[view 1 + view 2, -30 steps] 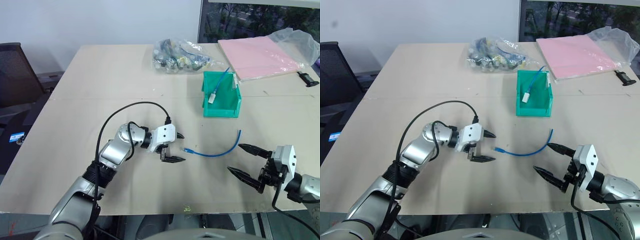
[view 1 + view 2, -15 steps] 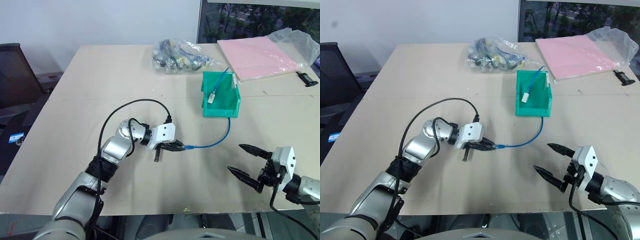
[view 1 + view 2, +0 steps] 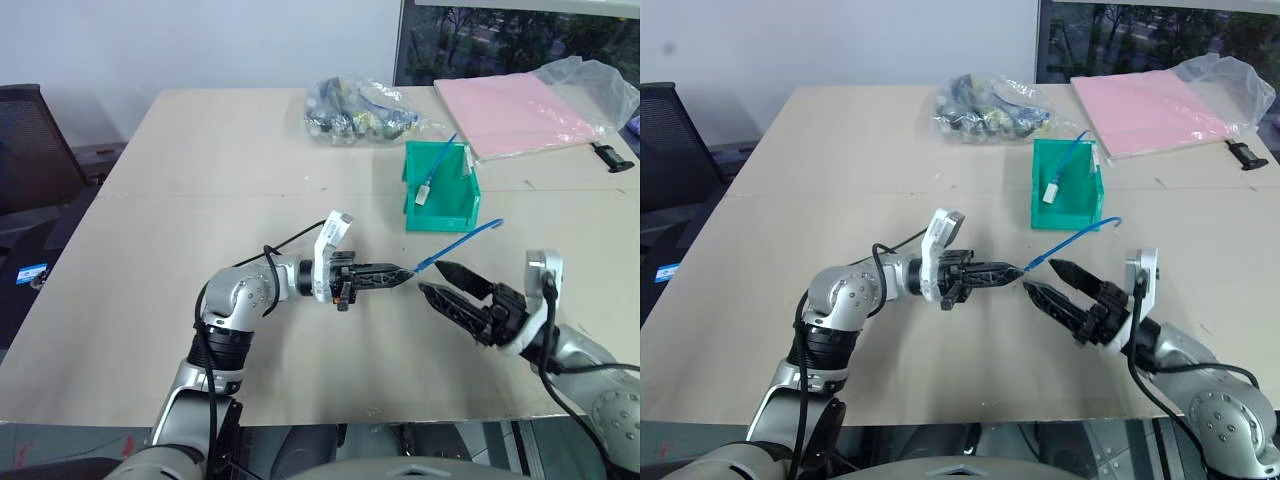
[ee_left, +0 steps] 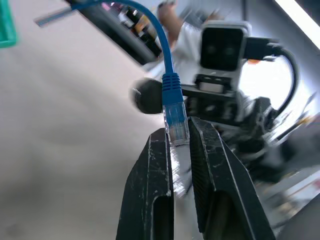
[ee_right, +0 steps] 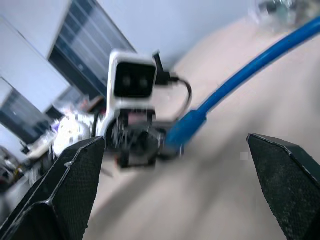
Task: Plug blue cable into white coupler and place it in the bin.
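Note:
The right gripper grips the cable by its blue boot (image 3: 420, 267) (image 5: 186, 129) next. The boot sticks out free behind the clear plug, while my left gripper covers the plug.
The blue cable (image 3: 458, 243) hangs in the air over the table's middle, its far end free. My left gripper (image 3: 400, 273) is shut on the cable's clear plug (image 4: 176, 120) and points level to the right. My right gripper (image 3: 432, 278) stands open just right of that plug, its tips facing the left gripper and just short of the cable (image 5: 250, 70) without touching it. The teal bin (image 3: 442, 215) stands behind them on the table. In it lies a white coupler (image 3: 427, 194) on the end of another blue cable.
A clear bag of mixed cables (image 3: 358, 112) lies at the back centre. A pink folder (image 3: 520, 112) with crumpled clear plastic lies at the back right, with a small black object (image 3: 612, 157) near the right edge. A black chair (image 3: 30, 140) stands beside the table on the left.
The left gripper shut on the cable's plug, then lifted it off the table and rolled over. The right gripper, still open, moved left and up to face it.

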`<state>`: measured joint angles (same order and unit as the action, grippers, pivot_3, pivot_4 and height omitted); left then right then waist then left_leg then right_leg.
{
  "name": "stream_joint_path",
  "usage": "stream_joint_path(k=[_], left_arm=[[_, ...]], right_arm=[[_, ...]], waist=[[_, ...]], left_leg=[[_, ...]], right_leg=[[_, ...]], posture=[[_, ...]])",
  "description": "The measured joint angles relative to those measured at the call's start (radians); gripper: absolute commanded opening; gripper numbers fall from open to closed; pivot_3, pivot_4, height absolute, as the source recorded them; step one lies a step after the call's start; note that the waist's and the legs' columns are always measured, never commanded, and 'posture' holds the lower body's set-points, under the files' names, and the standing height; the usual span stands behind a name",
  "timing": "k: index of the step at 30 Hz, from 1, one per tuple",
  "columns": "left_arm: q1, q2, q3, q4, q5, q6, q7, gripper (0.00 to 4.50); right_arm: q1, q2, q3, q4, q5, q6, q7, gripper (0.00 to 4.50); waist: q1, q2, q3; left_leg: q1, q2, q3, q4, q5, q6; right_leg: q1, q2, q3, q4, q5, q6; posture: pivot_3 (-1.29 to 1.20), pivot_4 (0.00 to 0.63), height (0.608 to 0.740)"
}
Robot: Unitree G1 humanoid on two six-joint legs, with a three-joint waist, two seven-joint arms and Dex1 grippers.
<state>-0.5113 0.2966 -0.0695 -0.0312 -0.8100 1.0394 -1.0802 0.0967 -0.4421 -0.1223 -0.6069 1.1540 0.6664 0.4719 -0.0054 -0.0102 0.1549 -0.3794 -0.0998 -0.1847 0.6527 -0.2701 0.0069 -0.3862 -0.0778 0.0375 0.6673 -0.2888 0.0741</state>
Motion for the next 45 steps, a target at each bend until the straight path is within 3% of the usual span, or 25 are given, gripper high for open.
stream_joint_path(k=[6, 7, 12, 16, 18, 25, 26, 27, 29, 34, 37, 41, 45], left_arm=[[0.000, -0.014, 0.013, 0.000, -0.036, 0.023, 0.038, 0.03], [0.000, -0.014, 0.014, 0.000, -0.038, 0.023, 0.039, 0.00], [0.000, -0.014, 0.014, 0.000, -0.039, 0.023, 0.044, 0.00], [0.000, -0.018, 0.013, 0.000, -0.058, 0.023, 0.041, 0.00], [0.005, -0.016, 0.014, -0.004, -0.069, 0.023, 0.034, 0.00], [0.012, -0.011, 0.008, -0.004, -0.074, 0.011, 0.029, 0.00], [0.014, -0.010, 0.006, -0.004, -0.074, 0.006, 0.026, 0.95], [0.018, -0.004, 0.001, -0.005, -0.073, 0.003, 0.022, 1.15], [0.035, 0.010, -0.006, -0.022, -0.074, 0.002, 0.017, 2.24], [0.114, 0.040, 0.023, -0.166, -0.100, 0.002, 0.067, 4.31], [0.204, 0.091, 0.049, -0.315, -0.121, -0.003, 0.102, 4.31], [0.361, 0.082, 0.141, -0.549, -0.120, -0.064, 0.283, 4.31], [0.504, 0.069, 0.208, -0.762, 0.015, -0.205, 0.512, 4.31]], right_arm=[[-0.038, 0.051, 0.030, 0.018, 0.072, 0.026, -0.059, 4.50], [-0.039, 0.059, 0.030, 0.021, 0.089, 0.028, -0.067, 3.99], [-0.045, 0.061, 0.030, 0.021, 0.142, 0.034, -0.078, 2.40], [-0.036, 0.055, 0.025, 0.034, 0.152, 0.034, -0.090, 0.64], [-0.034, 0.056, 0.018, 0.039, 0.180, 0.031, -0.092, 0.05], [-0.032, 0.050, 0.020, 0.039, 0.190, 0.032, -0.092, 0.05], [-0.032, 0.048, 0.022, 0.039, 0.190, 0.032, -0.092, 0.00], [-0.032, 0.046, 0.026, 0.039, 0.188, 0.033, -0.092, 0.00], [-0.035, 0.046, 0.037, 0.038, 0.185, 0.034, -0.096, 0.00], [-0.044, 0.046, 0.026, 0.041, 0.173, 0.026, -0.108, 0.00], [-0.047, 0.049, 0.018, 0.049, 0.160, 0.015, -0.108, 0.00], [-0.066, 0.061, 0.002, 0.086, 0.114, -0.018, -0.106, 0.00], [-0.125, 0.069, 0.006, 0.141, 0.038, -0.045, -0.062, 0.00]], waist=[[-0.006, 0.000, 0.000], [-0.006, 0.000, 0.000], [-0.006, 0.000, 0.000], [-0.006, 0.000, 0.000], [-0.007, 0.000, 0.000], [-0.007, 0.000, 0.000], [-0.007, 0.000, 0.000], [-0.007, 0.000, 0.000], [-0.009, 0.000, 0.000], [-0.011, 0.000, 0.000], [-0.012, 0.001, 0.000], [-0.007, 0.001, 0.000], [-0.002, 0.000, -0.001]], left_leg=[[-0.001, 0.000, 0.002, 0.000, 0.000, 0.000], [-0.001, 0.000, 0.002, 0.000, 0.000, 0.000], [-0.001, 0.000, 0.002, 0.000, 0.000, 0.000], [-0.001, 0.000, 0.002, 0.000, 0.000, 0.000], [-0.001, 0.000, 0.003, 0.000, 0.000, 0.000], [-0.001, 0.000, 0.003, 0.000, 0.000, 0.000], [0.000, 0.000, 0.003, 0.000, 0.000, 0.000], [0.000, 0.000, 0.003, 0.000, 0.000, 0.000], [-0.001, 0.000, 0.003, 0.000, 0.000, 0.000], [-0.001, 0.000, 0.004, -0.001, 0.000, 0.000], [-0.001, 0.000, 0.005, -0.002, 0.000, 0.000], [-0.002, 0.000, 0.007, -0.002, 0.000, 0.000], [0.000, 0.000, 0.010, -0.001, 0.000, 0.000]], right_leg=[[-0.002, 0.000, 0.001, -0.001, 0.000, 0.000], [-0.002, 0.000, 0.001, 0.000, 0.000, 0.000], [-0.002, 0.000, 0.001, 0.001, 0.000, 0.000], [-0.002, 0.000, 0.002, 0.001, 0.000, 0.000], [-0.002, 0.000, 0.002, 0.001, 0.000, 0.000], [-0.002, 0.000, 0.002, 0.001, 0.000, 0.000], [-0.002, 0.000, 0.002, 0.001, 0.000, 0.000], [-0.003, 0.000, 0.002, 0.001, 0.000, 0.000], [-0.003, 0.000, 0.003, 0.001, 0.000, 0.000], [-0.005, 0.000, 0.004, 0.002, 0.000, 0.000], [-0.007, 0.000, 0.006, 0.003, 0.000, 0.000], [-0.007, 0.000, 0.007, 0.003, 0.000, 0.000], [-0.006, 0.000, 0.008, 0.005, 0.000, 0.000]], posture=[[0.00, 0.150, 0.740], [0.00, 0.150, 0.740], [0.00, 0.150, 0.740], [0.00, 0.150, 0.740], [0.00, 0.150, 0.740], [0.00, 0.150, 0.740], [0.00, 0.150, 0.740], [0.00, 0.150, 0.740], [0.00, 0.150, 0.740], [0.00, 0.150, 0.740], [0.00, 0.150, 0.740], [0.00, 0.150, 0.740], [0.00, 0.150, 0.740]])
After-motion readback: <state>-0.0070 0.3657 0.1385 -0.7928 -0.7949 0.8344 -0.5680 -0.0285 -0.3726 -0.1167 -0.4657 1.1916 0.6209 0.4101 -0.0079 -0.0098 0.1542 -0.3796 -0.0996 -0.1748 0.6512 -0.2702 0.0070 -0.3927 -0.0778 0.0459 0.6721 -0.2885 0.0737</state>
